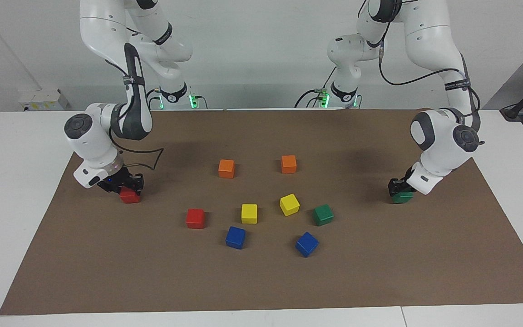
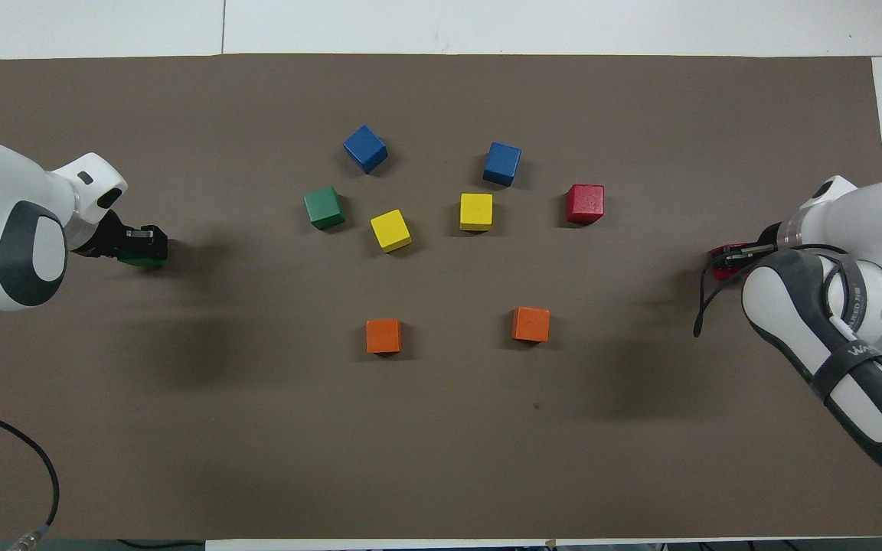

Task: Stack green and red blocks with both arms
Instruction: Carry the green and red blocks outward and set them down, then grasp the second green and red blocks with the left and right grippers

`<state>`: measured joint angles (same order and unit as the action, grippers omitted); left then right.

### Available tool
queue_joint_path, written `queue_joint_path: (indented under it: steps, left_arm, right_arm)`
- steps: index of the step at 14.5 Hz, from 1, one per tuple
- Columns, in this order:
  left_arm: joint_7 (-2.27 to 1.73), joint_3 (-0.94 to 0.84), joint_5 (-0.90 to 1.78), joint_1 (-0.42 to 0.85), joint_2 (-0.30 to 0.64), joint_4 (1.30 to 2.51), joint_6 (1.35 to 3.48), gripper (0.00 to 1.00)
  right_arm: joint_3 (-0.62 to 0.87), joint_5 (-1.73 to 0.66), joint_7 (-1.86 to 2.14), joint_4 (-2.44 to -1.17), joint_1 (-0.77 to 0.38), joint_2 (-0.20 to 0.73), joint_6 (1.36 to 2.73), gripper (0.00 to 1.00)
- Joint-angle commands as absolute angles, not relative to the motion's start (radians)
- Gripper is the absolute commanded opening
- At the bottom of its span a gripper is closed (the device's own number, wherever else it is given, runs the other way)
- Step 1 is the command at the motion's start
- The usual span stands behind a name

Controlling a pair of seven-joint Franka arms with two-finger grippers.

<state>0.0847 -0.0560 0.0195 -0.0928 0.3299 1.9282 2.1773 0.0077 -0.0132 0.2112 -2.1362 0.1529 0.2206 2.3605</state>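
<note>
My left gripper should open now, because the green block (image 2: 145,262) is low at the brown mat under my left gripper's fingers and would stand.
My right gripper (image 1: 128,187) is low at the right arm's end of the mat, shut on a red block (image 1: 130,196) that rests on or just above the mat; both show in the overhead view, the gripper (image 2: 730,255) and the block (image 2: 723,269). My left gripper (image 1: 399,188) is low at the left arm's end, shut on a green block (image 1: 402,197); the gripper (image 2: 142,243) and block (image 2: 142,261) also show overhead. A second red block (image 1: 195,218) (image 2: 585,203) and a second green block (image 1: 323,215) (image 2: 325,207) lie free in the middle group.
Two orange blocks (image 1: 226,168) (image 1: 288,164) lie nearer the robots. Two yellow blocks (image 1: 249,213) (image 1: 289,204) sit between the free red and green blocks. Two blue blocks (image 1: 235,237) (image 1: 307,244) lie farthest. All rest on a brown mat (image 1: 379,272).
</note>
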Motion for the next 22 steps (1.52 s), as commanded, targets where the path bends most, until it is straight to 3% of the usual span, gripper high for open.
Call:
queue_joint_path:
  steps: [1,3,4,5,6,7,10,13,16,19,22]
  left_arm:
    - [0.043,-0.061,0.008,-0.1,0.31,1.971,2.215,0.0]
    - [0.04,-0.061,0.008,-0.1,0.31,1.973,2.217,0.0]
    - [0.04,-0.061,0.008,-0.1,0.31,1.973,2.218,0.0]
    - [0.04,-0.061,0.008,-0.1,0.31,1.973,2.218,0.0]
    - [0.04,-0.061,0.008,-0.1,0.308,1.976,2.22,0.4]
    - [0.043,-0.061,0.008,-0.1,0.308,1.977,2.221,0.99]
    - [0.048,-0.061,0.008,-0.1,0.308,1.976,2.22,1.0]
    - [0.048,-0.061,0.008,-0.1,0.308,1.944,2.206,1.0]
    - [0.037,-0.061,0.009,-0.08,0.317,1.841,2.156,1.0]
    - [-0.079,-0.063,0.011,-0.02,0.373,1.671,2.051,1.0]
    - [-0.294,-0.063,0.02,0.087,0.394,1.606,2.008,1.0]
  right_arm:
    - [0.018,-0.018,0.249,-2.146,0.181,0.218,2.358,0.0]
    - [0.018,-0.02,0.239,-2.148,0.178,0.219,2.358,0.0]
    - [0.018,-0.02,0.227,-2.148,0.176,0.218,2.358,0.08]
    - [0.018,-0.02,0.209,-2.146,0.17,0.219,2.358,0.61]
    - [0.02,-0.02,0.184,-2.145,0.167,0.219,2.355,1.0]
    - [0.02,-0.018,0.183,-2.145,0.166,0.219,2.353,1.0]
    - [0.035,-0.021,0.135,-2.067,0.14,0.218,2.263,1.0]
    - [0.041,-0.02,0.02,-1.874,0.062,0.232,2.096,1.0]
    - [0.041,-0.002,-0.069,-1.639,-0.01,0.322,1.933,1.0]
    - [0.041,0.015,-0.107,-1.545,-0.048,0.389,1.928,1.0]
    - [0.038,0.028,-0.147,-1.505,-0.1,0.458,1.933,1.0]
